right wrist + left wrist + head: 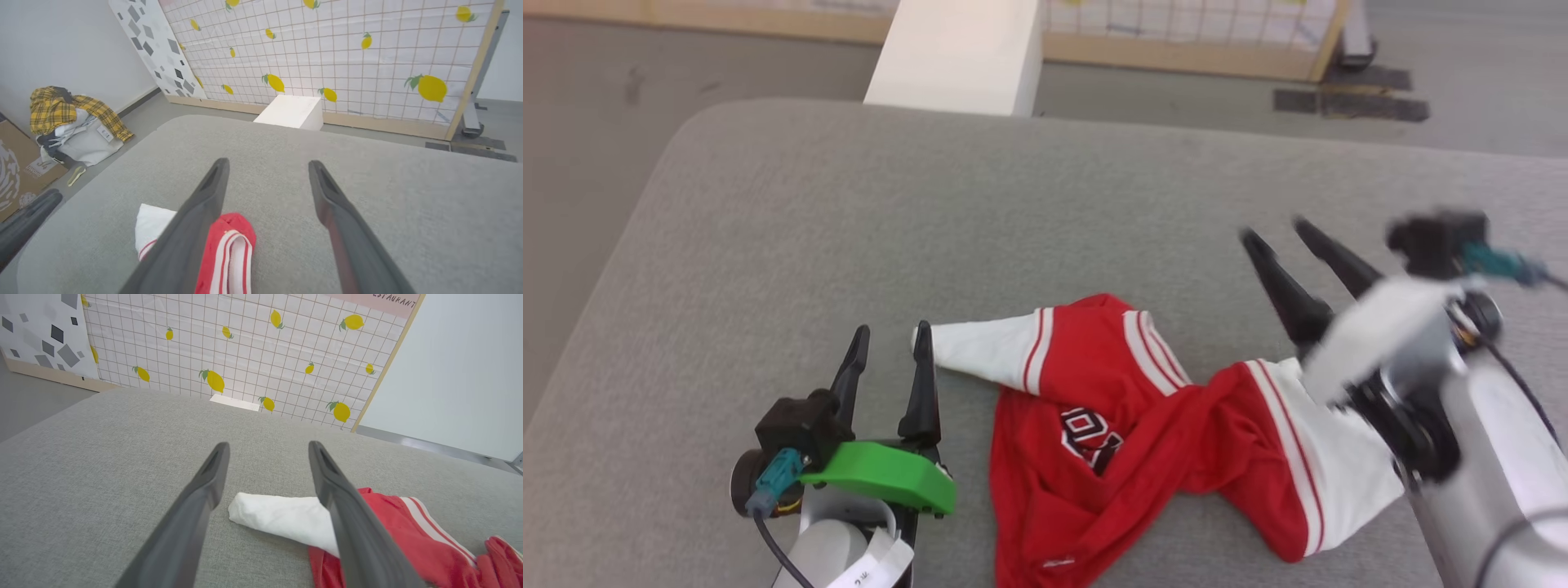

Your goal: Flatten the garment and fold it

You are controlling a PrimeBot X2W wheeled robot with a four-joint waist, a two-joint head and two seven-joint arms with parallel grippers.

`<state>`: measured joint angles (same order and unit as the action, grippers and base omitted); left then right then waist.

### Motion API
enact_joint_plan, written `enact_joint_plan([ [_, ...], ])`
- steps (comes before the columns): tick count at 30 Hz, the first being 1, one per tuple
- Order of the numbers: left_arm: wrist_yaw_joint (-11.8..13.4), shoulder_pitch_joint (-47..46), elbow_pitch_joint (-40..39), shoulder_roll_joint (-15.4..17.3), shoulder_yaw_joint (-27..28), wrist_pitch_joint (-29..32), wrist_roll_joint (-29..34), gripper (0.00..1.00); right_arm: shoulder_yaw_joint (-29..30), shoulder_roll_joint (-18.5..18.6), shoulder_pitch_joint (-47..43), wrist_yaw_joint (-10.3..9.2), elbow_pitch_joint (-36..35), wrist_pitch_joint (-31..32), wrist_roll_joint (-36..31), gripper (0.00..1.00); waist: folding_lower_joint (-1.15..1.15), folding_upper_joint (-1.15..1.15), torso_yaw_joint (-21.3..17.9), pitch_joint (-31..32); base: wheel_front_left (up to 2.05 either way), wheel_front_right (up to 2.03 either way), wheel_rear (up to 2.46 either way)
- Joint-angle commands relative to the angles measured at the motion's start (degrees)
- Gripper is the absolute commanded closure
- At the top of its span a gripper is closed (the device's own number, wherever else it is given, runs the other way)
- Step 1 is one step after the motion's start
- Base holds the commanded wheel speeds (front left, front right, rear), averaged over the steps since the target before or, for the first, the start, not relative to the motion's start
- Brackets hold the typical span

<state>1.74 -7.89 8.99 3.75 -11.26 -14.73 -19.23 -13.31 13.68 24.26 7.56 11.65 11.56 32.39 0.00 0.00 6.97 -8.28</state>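
Observation:
The red body (1101,461) lies slack and crumpled, so the robot's left gripper will next grab the white sleeve's end edge (920,339), which stands up slightly, to flatten the garment.
The red jersey garment (1143,445) lies crumpled on the grey padded surface (1013,212), black letters showing near its middle. One white sleeve (980,349) points left, its end beside my left gripper (892,335), which stands open and empty. In the left wrist view that sleeve (282,518) lies between and under my fingers (347,522). My right gripper (1274,229) is open above the other white sleeve (1347,465), fingers raised off the cloth. The right wrist view shows the striped collar (229,253) below my open right gripper (267,165).
A white box (960,53) stands beyond the far edge of the surface. A lemon-patterned grid panel (327,53) backs the area. A heap of plaid and white clothes (73,122) and a cardboard box (16,171) sit on the floor at the left.

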Motion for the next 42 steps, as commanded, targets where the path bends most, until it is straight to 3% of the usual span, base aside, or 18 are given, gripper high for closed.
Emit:
enact_joint_plan([
  [1, -0.15, 0.82, 0.19, 0.41, 0.20, -0.06, -0.26, 0.00, 2.38, -0.50, -3.65, -0.08, -1.22, -0.02, -0.84, 0.00, 0.00, 0.00, -3.23, 3.17, 0.00, 0.00, 0.00],
  [8, 1.67, 0.89, 1.58, 0.52, 0.95, 4.05, -1.74, 0.00, 12.66, -4.13, -15.34, -0.08, -7.52, 2.71, -3.97, 0.00, 0.00, 0.00, -4.85, 3.32, 0.00, 0.00, 0.00],
  [10, 3.58, -1.15, 3.03, 0.63, 1.62, 8.66, -2.23, 0.00, 14.72, -4.92, -17.30, -0.08, -9.62, 3.83, -4.89, 0.00, 0.00, 0.00, -4.98, 2.81, 0.00, 0.00, 0.00],
  [14, 7.51, -7.73, 7.03, 1.99, 1.67, 23.86, -2.48, 0.00, 17.73, -5.88, -19.56, -0.08, -13.62, 5.90, -6.10, 0.00, 0.00, 0.00, -5.52, 0.94, 0.00, 0.00, 0.00],
  [21, 11.24, -19.14, 14.04, 5.96, -1.91, 47.12, 1.02, 0.00, 19.88, -6.00, -20.59, -0.08, -17.92, 8.10, -6.33, 0.00, 0.00, 0.00, -7.61, -3.59, 0.00, 0.00, 0.00],
  [28, 12.15, -20.93, 18.19, 7.43, -3.75, 56.02, 2.07, 0.00, 20.59, -5.70, -20.12, -0.08, -19.34, 7.93, -5.45, 0.00, 0.00, 0.00, -9.72, -7.01, 0.00, 0.00, 0.00],
  [29, 11.97, -20.50, 18.43, 7.23, -3.95, 56.95, 1.70, 0.04, 20.70, -5.59, -20.05, -0.08, -19.37, 7.80, -5.38, 0.00, 0.00, 0.00, -9.84, -7.31, 0.00, 0.00, 0.00],
  [31, 11.51, -19.40, 18.58, 6.56, -3.99, 58.52, 0.43, 1.00, 20.87, -5.40, -19.91, -0.08, -19.31, 7.51, -5.28, 0.00, 0.00, 0.00, -9.86, -7.62, 0.00, 0.00, 0.00],
  [35, 11.18, -17.07, 17.26, 5.88, -3.26, 59.67, -1.84, 1.00, 21.22, -5.39, -19.58, -0.08, -18.90, 6.86, -5.47, 0.00, 0.00, 0.00, -9.51, -7.44, 0.00, 0.00, 0.00],
  [42, 11.57, -14.06, 10.32, 6.39, -0.02, 55.89, -4.54, 1.00, 21.36, -5.88, -19.76, -0.08, -19.07, 6.17, -6.48, 0.00, 0.00, 0.00, -8.15, -5.78, 0.00, 0.00, 0.00],
])
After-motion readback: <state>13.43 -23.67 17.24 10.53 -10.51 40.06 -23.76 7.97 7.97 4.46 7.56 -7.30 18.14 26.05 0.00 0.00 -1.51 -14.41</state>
